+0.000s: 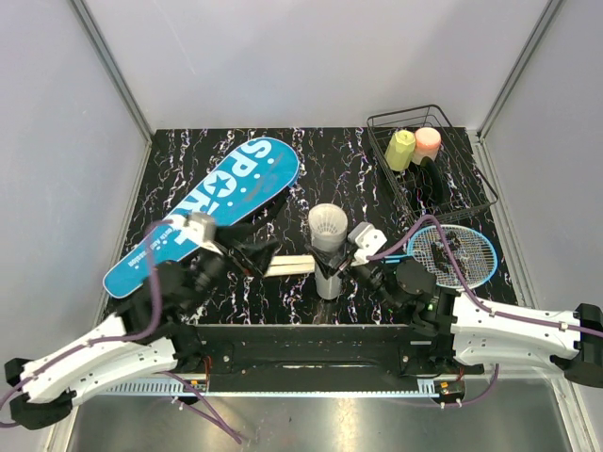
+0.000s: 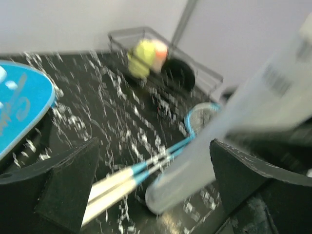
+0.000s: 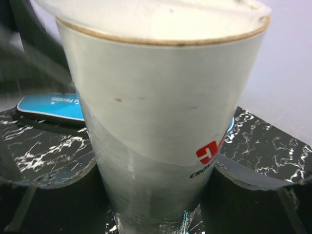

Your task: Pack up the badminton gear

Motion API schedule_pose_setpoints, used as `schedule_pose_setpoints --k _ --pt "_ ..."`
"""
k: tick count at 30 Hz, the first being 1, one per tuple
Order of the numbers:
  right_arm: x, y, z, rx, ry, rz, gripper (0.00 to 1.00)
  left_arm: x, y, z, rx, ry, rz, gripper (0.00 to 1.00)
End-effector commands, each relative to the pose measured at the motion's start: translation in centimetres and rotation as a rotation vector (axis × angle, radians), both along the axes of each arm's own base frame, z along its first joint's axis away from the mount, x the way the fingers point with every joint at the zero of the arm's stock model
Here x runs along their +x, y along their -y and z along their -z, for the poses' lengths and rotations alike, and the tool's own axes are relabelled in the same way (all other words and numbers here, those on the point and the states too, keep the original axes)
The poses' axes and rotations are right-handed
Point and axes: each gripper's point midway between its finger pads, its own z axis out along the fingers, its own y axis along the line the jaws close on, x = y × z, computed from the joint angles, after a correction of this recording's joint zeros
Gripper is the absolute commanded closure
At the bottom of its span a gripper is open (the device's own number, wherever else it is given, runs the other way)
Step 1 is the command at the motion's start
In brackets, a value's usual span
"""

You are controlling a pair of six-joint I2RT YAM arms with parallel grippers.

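Observation:
My left gripper next needs to hold the long white tube by its round body. My right gripper is opening to let go of the tube, so the left one should take over.
The long white tube (image 1: 327, 247) stands upright at the table's middle front, and something white and feathery shows in its open top. My right gripper (image 1: 337, 270) is opening around its upper part; the tube (image 3: 156, 107) fills the right wrist view between the jaws (image 3: 153, 170). Two blue-framed rackets lie together, heads (image 1: 462, 256) at the right and white handles (image 1: 290, 266) running left behind the tube. My left gripper (image 1: 254, 256) is open and empty just left of the handles. In the blurred left wrist view the handles (image 2: 112, 187) and the tube (image 2: 209, 146) lie between its fingers (image 2: 153, 146). The blue SPORT cover (image 1: 212, 207) lies at the back left.
A black wire basket (image 1: 471, 202) stands at the back right with a yellow bottle (image 1: 400, 149) and a pink bottle (image 1: 428, 143) in it. The grey walls close in on three sides. The metal rail with the arm bases runs along the near edge.

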Motion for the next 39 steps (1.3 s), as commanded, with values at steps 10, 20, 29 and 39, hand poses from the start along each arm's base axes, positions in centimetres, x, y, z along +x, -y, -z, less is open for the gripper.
schedule_pose_setpoints --k 10,20,29,39 --pt "2.1 2.3 -6.3 0.219 0.006 0.179 0.48 -2.8 7.2 3.8 -0.025 0.344 0.307 0.01" --pt "1.7 2.3 -6.6 0.253 -0.009 0.153 0.47 -2.7 11.3 3.5 0.002 0.394 0.392 0.01" --pt "1.5 2.1 -6.6 0.277 -0.024 0.131 0.47 -1.2 13.3 2.8 0.015 0.409 0.365 0.01" --pt "1.1 2.4 -6.0 0.288 -0.057 0.116 0.44 0.0 13.8 3.8 0.052 0.416 0.324 0.19"
